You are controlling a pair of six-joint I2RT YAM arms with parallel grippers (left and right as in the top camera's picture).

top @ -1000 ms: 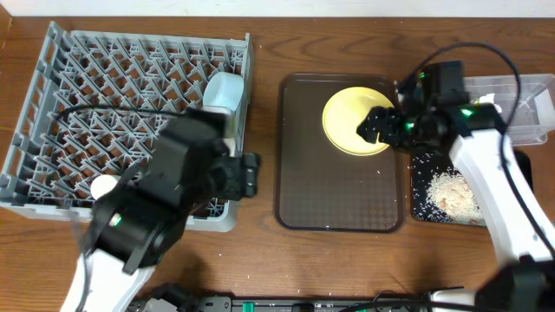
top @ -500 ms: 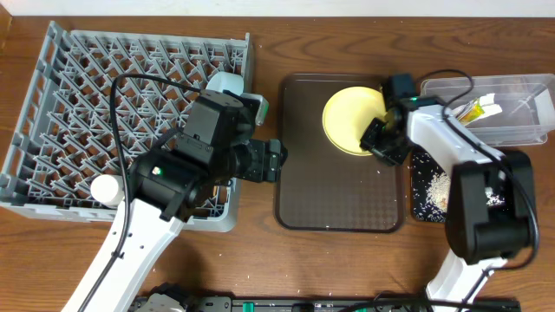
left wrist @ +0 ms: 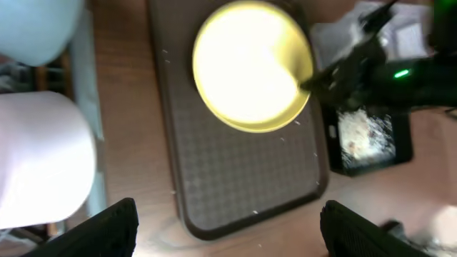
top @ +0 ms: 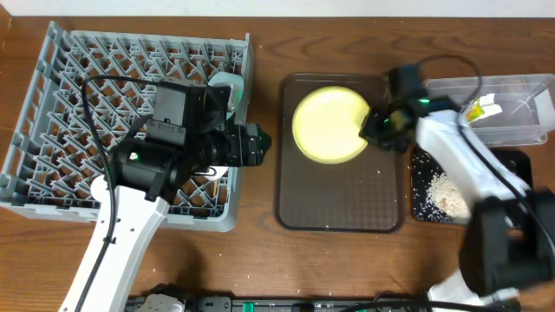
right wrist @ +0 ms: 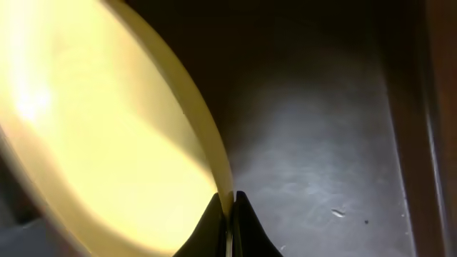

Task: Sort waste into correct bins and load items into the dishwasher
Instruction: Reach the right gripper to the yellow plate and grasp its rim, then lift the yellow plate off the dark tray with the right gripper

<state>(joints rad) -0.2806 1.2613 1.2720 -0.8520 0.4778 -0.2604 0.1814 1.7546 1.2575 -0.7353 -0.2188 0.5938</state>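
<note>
The yellow plate (top: 328,124) needs to go into the dishwasher rack, so next I should take hold of it with my left gripper by its free rim opposite my right gripper.
My right gripper (top: 371,130) is shut on the right rim of the round yellow plate (top: 328,124), which is tilted up over the dark-brown serving tray (top: 338,212). In the right wrist view, the fingertips (right wrist: 227,205) pinch the plate's (right wrist: 107,143) thin edge. My left gripper (top: 258,144) hovers open by the right side of the grey dishwasher rack (top: 78,78), holding nothing; its fingers (left wrist: 114,228) stand wide apart above the gap between the rack and the serving tray. A light-blue bowl (top: 227,87) sits in the rack. The green-and-yellow wrapper (top: 481,108) lies in the clear tub (top: 512,130).
The black tray (top: 425,204) at the right holds pale crumbs (top: 447,186). A few crumbs dot the serving tray. In the left wrist view a white rounded dish (left wrist: 43,164) sits beside the light-blue bowl (left wrist: 36,28). Cables arc over both arms.
My right gripper closed on the plate's rim, and the plate now sits farther left and raised. My left arm drew back left toward the rack, still open.
</note>
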